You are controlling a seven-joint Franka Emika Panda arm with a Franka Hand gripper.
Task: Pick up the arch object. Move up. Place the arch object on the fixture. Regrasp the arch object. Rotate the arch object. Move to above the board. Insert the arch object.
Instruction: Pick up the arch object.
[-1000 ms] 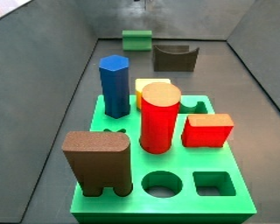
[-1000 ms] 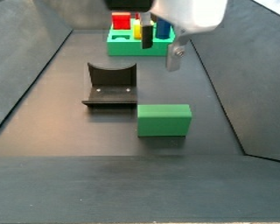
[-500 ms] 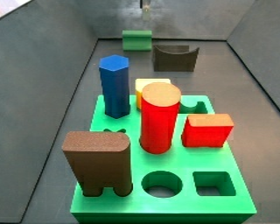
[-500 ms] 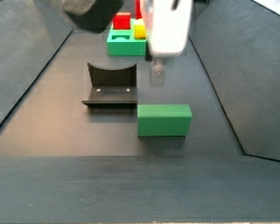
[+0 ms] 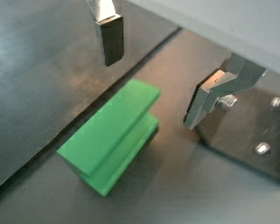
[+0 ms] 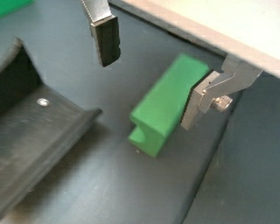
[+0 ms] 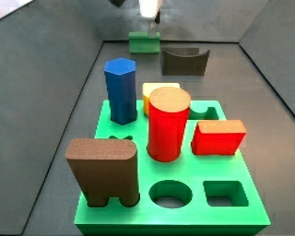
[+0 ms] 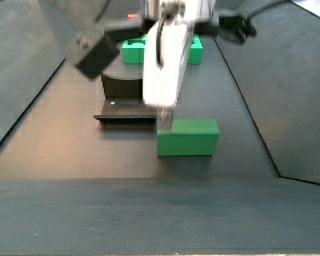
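Observation:
The green arch object needs to be lifted toward the fixture [image 7: 183, 61]. My gripper will grab it by its long straight body [image 7: 144, 42] next.
The arch object [image 8: 190, 138], a small bright-green block, lies flat on the dark floor, also seen at the far end in a side view [image 7: 144, 42]. The gripper [image 8: 167, 112] hangs open just above it. In both wrist views the arch object [image 5: 113, 138] [image 6: 164, 107] lies below the gap, nearer one finger, with the gripper [image 5: 153, 92] [image 6: 149, 94] touching nothing. The fixture [image 8: 127, 97] [image 7: 183, 61] [image 6: 38, 144], dark with a scooped top, stands beside the arch object. The green board [image 7: 251, 214] [image 8: 131, 47] is at the other end.
On the board stand a blue hexagonal peg [image 7: 121, 88], a red cylinder [image 7: 168, 124], a red block [image 7: 219, 136], a big brown notched block [image 7: 103, 171] and a yellow piece [image 7: 154, 89]. Sloping grey walls [image 7: 52, 83] close in both sides.
The gripper has come down towards the arch object, still open. The arch object and fixture have not moved.

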